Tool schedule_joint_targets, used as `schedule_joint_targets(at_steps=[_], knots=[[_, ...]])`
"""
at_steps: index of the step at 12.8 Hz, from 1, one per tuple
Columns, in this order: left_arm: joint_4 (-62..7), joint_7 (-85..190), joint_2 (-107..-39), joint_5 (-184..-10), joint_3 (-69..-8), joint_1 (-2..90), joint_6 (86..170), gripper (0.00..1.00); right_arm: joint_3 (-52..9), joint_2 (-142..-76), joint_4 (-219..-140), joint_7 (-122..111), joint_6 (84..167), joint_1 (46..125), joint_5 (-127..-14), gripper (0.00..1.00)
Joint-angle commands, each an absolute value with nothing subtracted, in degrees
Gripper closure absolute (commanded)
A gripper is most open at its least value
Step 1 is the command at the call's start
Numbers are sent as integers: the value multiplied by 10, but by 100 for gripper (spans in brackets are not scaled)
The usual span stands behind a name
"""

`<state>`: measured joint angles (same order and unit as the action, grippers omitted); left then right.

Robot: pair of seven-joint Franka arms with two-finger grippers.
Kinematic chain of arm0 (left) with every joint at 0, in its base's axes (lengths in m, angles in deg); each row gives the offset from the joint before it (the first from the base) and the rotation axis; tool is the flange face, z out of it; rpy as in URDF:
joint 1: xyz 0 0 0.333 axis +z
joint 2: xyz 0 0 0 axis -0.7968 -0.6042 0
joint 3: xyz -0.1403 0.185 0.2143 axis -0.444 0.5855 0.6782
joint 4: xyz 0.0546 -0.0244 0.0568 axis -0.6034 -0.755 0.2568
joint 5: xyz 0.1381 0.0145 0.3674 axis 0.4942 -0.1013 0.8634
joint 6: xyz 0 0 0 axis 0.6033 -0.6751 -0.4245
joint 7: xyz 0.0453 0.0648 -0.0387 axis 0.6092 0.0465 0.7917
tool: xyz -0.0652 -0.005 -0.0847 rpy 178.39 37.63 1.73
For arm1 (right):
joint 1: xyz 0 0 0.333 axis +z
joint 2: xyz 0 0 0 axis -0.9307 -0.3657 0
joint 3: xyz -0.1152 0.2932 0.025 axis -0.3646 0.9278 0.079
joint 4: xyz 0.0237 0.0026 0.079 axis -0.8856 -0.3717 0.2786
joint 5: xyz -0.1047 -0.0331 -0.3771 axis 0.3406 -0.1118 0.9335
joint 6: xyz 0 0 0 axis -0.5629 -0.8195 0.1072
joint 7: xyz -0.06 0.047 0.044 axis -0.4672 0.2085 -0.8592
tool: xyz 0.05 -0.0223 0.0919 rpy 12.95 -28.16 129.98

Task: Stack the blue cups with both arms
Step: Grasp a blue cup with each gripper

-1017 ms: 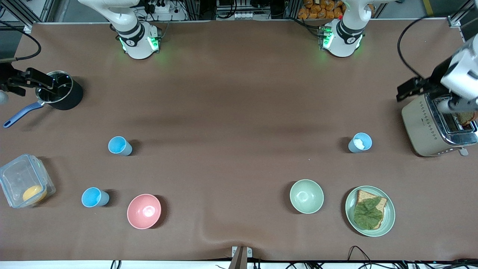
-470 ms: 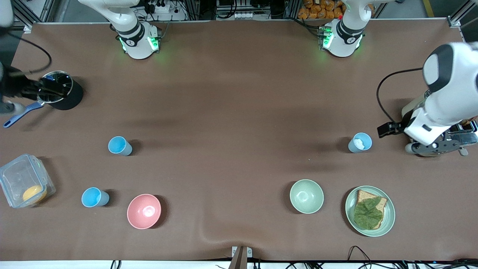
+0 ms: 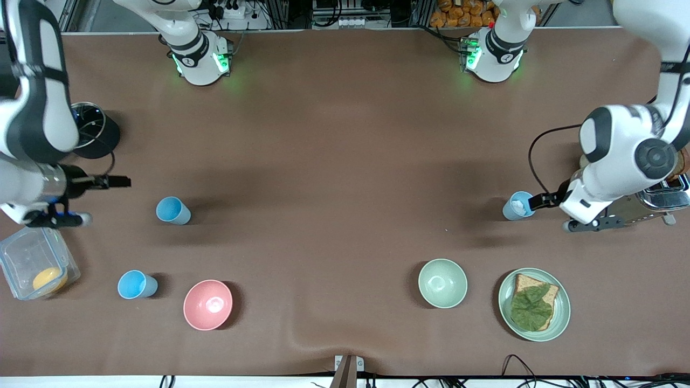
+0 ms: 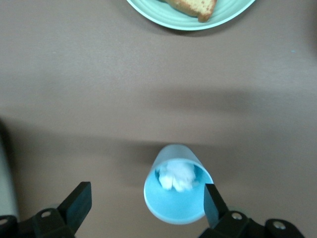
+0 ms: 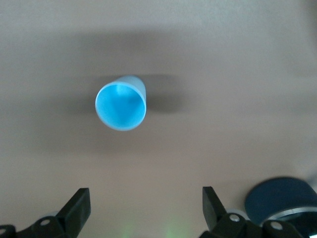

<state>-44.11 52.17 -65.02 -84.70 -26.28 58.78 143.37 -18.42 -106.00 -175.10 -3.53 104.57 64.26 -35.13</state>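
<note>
Next, my right gripper takes hold of the sky blue cup by its open rim. Then it stacks that cup with the grey-blue cup (image 3: 519,205).
A paler grey-blue cup (image 3: 519,205) with white stuff inside stands upright toward the left arm's end of the table. My left gripper (image 3: 542,200) is open and empty right beside it. In the left wrist view the cup (image 4: 177,192) sits between the open fingers, close to one fingertip (image 4: 212,201), with my left gripper (image 4: 146,203) not yet around it. A sky blue cup (image 3: 173,210) stands toward the right arm's end. My right gripper (image 3: 117,182) is open and empty, short of that cup (image 5: 121,102), as the right wrist view (image 5: 144,206) shows. A second sky blue cup (image 3: 137,284) stands nearer the camera.
A pink bowl (image 3: 208,304) sits beside the second sky blue cup. A pale green bowl (image 3: 442,283) and a plate (image 3: 560,318) with bread and lettuce lie nearer the camera than the grey-blue cup. A toaster (image 3: 641,202), a black pot (image 3: 99,137) and a clear container (image 3: 27,258) stand at the table ends.
Both arms have swung in from the table ends. My left gripper has moved from over the toaster to beside the grey-blue cup. My right gripper has moved from the pot toward the sky blue cup.
</note>
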Motion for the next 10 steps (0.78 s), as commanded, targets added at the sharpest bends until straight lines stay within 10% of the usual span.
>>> schedule_joint_targets(at_steps=[1, 6, 10], knots=[[-471, 509, -664, -842, -267, 598, 1494, 0, -177, -1099, -1737, -38, 1076, 635, -358, 0], [-490, 494, -679, -842, -267, 602, 1495, 13, -177, -1169, -1739, -45, 1112, 638, -361, 0], [-491, 504, -679, -860, -272, 598, 1495, 100, -176, -1179, -1796, -45, 1174, 642, -361, 0]])
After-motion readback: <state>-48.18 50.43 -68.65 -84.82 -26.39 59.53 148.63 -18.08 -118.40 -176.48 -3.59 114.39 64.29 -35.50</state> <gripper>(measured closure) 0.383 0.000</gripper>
